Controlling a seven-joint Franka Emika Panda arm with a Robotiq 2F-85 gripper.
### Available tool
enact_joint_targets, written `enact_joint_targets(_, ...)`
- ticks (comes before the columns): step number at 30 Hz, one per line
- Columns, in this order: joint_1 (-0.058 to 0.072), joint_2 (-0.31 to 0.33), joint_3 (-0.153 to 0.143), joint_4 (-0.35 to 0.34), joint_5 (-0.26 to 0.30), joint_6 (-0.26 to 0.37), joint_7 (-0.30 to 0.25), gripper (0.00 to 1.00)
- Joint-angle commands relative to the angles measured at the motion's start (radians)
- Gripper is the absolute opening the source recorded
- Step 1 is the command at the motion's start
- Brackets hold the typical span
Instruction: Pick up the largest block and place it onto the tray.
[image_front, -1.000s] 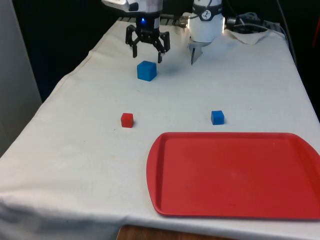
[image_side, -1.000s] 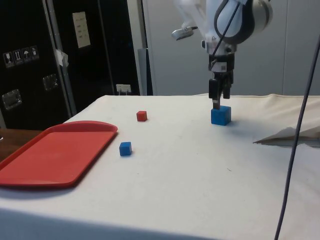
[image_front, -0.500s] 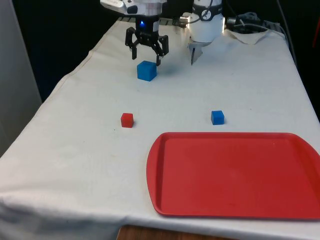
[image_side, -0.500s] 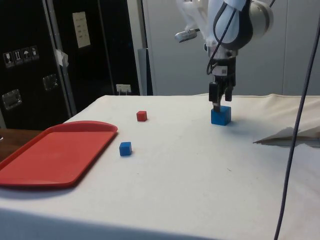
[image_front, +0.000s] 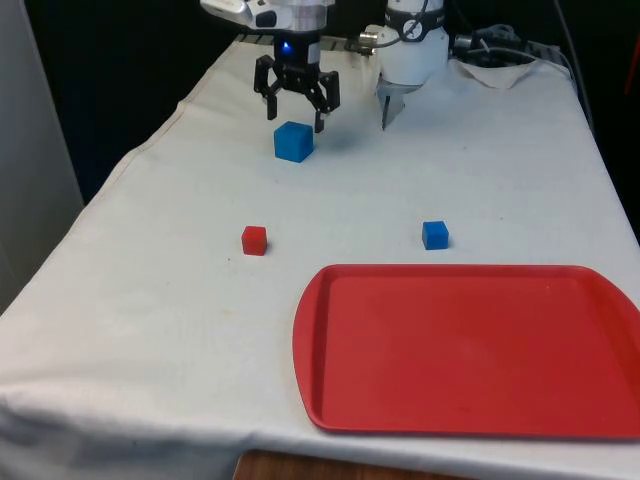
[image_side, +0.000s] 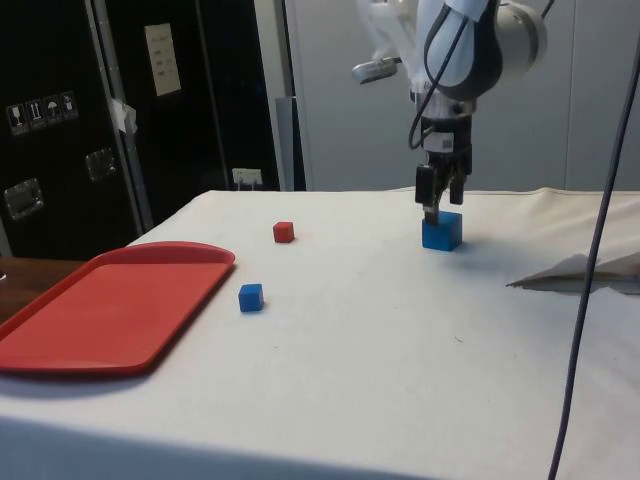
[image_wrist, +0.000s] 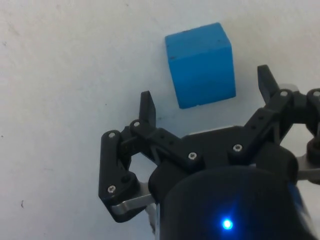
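Observation:
I should next pick up the largest block by two opposite sides with my gripper to get it onto the tray (image_front: 470, 345).
The largest block, a blue cube (image_front: 293, 141) (image_side: 441, 230) (image_wrist: 201, 64), rests on the white cloth at the far end of the table. My gripper (image_front: 296, 110) (image_side: 433, 205) (image_wrist: 206, 92) hangs open just above it and slightly behind it, with nothing between its fingers. The red tray (image_front: 470, 345) (image_side: 105, 300) lies near the table's front edge, on the front view's right. A small blue cube (image_front: 434, 235) (image_side: 250, 297) sits just beyond the tray's far rim. A small red cube (image_front: 254, 240) (image_side: 283, 232) lies on the front view's left.
Crumpled white cloth (image_front: 500, 70) (image_side: 580, 272) and dark cables (image_side: 595, 250) lie at the table's far corner by the robot's base (image_front: 410, 55). Open cloth stretches between the big blue cube and the tray.
The gripper has moved slightly down over the big blue cube, staying open. None of the blocks moved.

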Motion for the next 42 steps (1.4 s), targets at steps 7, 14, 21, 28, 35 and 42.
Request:
enact_joint_targets(7, -0.004, 0.004, -0.020, 0.008, 0.004, 0.000, -0.024, 1.00)
enact_joint_targets(14, -0.006, -0.012, 0.006, -0.010, 0.044, 0.011, -0.037, 1.00)
enact_joint_targets(21, -0.004, 0.002, 0.007, -0.006, 0.034, 0.010, -0.023, 1.00)
enact_joint_targets(28, -0.004, 0.021, 0.018, -0.009, 0.044, 0.005, -0.021, 1.00)
enact_joint_targets(35, -0.004, 0.046, 0.026, 0.010, 0.037, -0.003, -0.013, 1.00)
enact_joint_targets(42, -0.012, 0.077, 0.057, 0.037, 0.049, -0.019, -0.005, 1.00)
